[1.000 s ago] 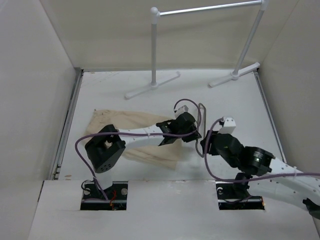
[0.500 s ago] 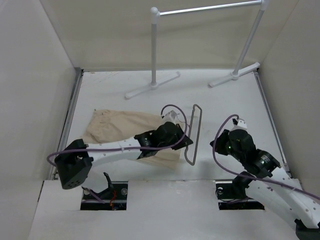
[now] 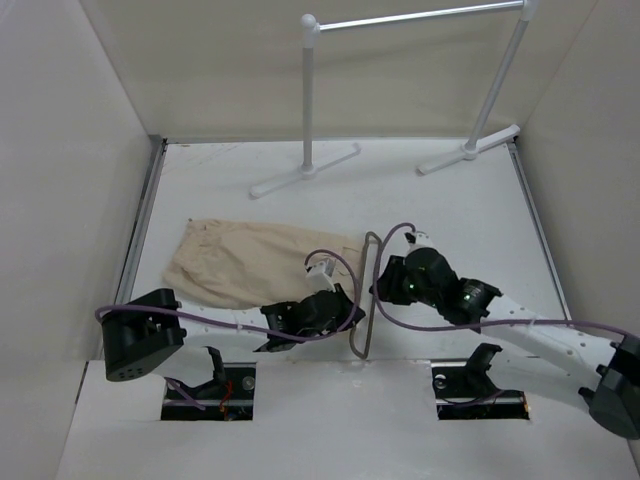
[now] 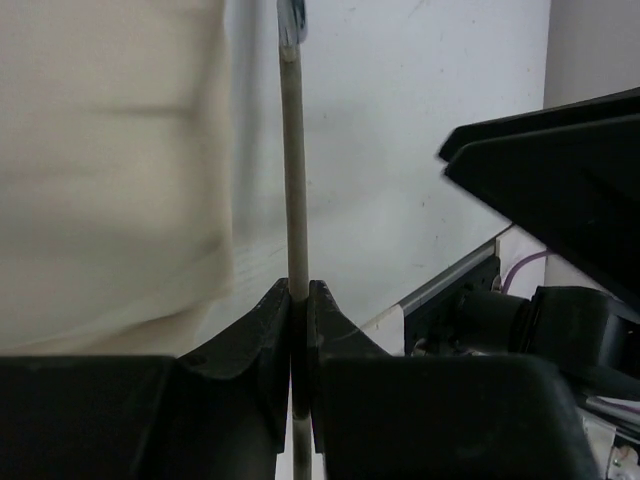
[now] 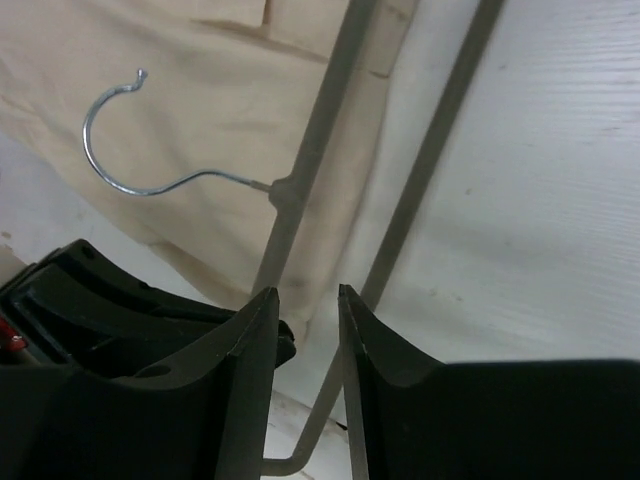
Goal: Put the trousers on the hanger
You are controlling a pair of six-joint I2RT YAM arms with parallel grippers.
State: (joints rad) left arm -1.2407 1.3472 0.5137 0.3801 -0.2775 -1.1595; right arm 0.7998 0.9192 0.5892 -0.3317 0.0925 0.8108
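Next, the right gripper picks up the trousers' hanger-side edge (image 3: 353, 262) through the gap between the hanger rods to draw the trousers onto the hanger (image 3: 368, 255).
The beige trousers (image 3: 240, 265) lie flat on the table's left half. The thin grey hanger (image 3: 368, 255) lies along their right edge, running toward the near edge. My left gripper (image 3: 348, 306) is shut on one hanger rod (image 4: 292, 180), and the trousers (image 4: 110, 170) show to its left. My right gripper (image 3: 386, 288) is open just above the hanger. Its fingers (image 5: 250, 340) straddle the gap between the two hanger rods (image 5: 430, 150) and hold nothing. The metal hook (image 5: 125, 130) lies over the trousers (image 5: 200, 70).
A white tubular garment rack (image 3: 310, 100) stands at the back of the table. White walls close in the left, right and back sides. My left gripper's black body (image 5: 100, 300) sits right beside my right fingers.
My left arm has drawn the hanger left and toward the near edge, alongside the trousers. My right arm has swung left and now sits over the hanger.
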